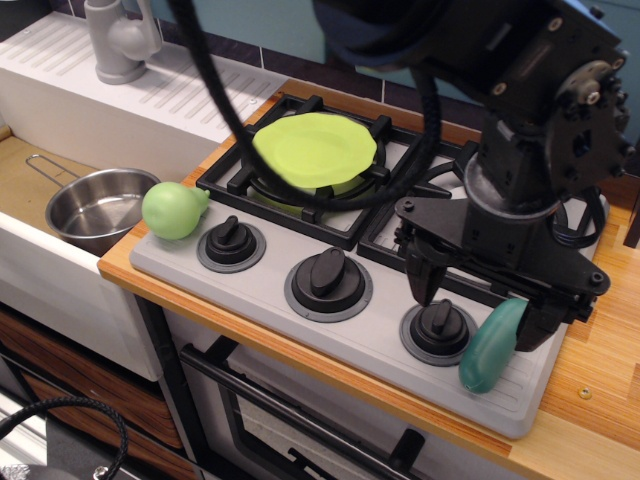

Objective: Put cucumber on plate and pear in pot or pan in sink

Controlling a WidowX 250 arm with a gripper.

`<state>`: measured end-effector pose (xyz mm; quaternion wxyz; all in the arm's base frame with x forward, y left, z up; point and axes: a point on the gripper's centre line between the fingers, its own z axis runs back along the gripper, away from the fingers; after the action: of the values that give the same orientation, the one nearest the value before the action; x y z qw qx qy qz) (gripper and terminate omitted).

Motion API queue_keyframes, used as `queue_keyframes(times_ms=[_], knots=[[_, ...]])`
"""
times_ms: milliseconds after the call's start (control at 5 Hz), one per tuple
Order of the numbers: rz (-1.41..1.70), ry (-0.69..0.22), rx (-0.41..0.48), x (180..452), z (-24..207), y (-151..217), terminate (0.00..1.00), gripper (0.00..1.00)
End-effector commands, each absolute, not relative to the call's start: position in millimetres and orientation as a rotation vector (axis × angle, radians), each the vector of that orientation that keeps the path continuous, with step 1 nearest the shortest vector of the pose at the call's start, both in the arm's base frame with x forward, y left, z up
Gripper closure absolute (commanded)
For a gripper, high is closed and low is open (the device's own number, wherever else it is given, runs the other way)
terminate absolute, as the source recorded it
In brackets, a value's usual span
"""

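The cucumber [492,346] is long and slim, and its sides face each other at its middle. My gripper will grab it across its middle next.
The dark teal cucumber [492,346] lies tilted on the grey stove panel, just right of the right-hand knob. My black gripper [480,305] is open right above it; the cucumber's upper end sits near the right finger [545,322]. I cannot tell if they touch. The lime-green plate [315,150] rests on the back left burner. The light green pear [172,210] sits on the stove's front left corner. The steel pot [95,208] stands in the sink [20,175], just left of the pear.
Three black knobs [328,280] line the stove's front panel. A grey faucet [120,40] and ribbed white drainboard [170,90] sit behind the sink. A black cable [225,90] hangs across the plate. The wooden counter [590,400] runs along the right.
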<state>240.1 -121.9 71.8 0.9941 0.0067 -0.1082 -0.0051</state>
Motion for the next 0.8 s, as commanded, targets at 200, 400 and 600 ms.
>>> queue_keyframes(times_ms=[200,400,600], knots=[[0.001,-0.239,0.005,244.3,56.4,-126.2,0.00,0.00],[0.007,-0.262,0.000,246.8,43.1,-129.1,0.00,0.00],[0.005,-0.270,-0.012,248.4,35.3,-130.7,0.00,0.00]])
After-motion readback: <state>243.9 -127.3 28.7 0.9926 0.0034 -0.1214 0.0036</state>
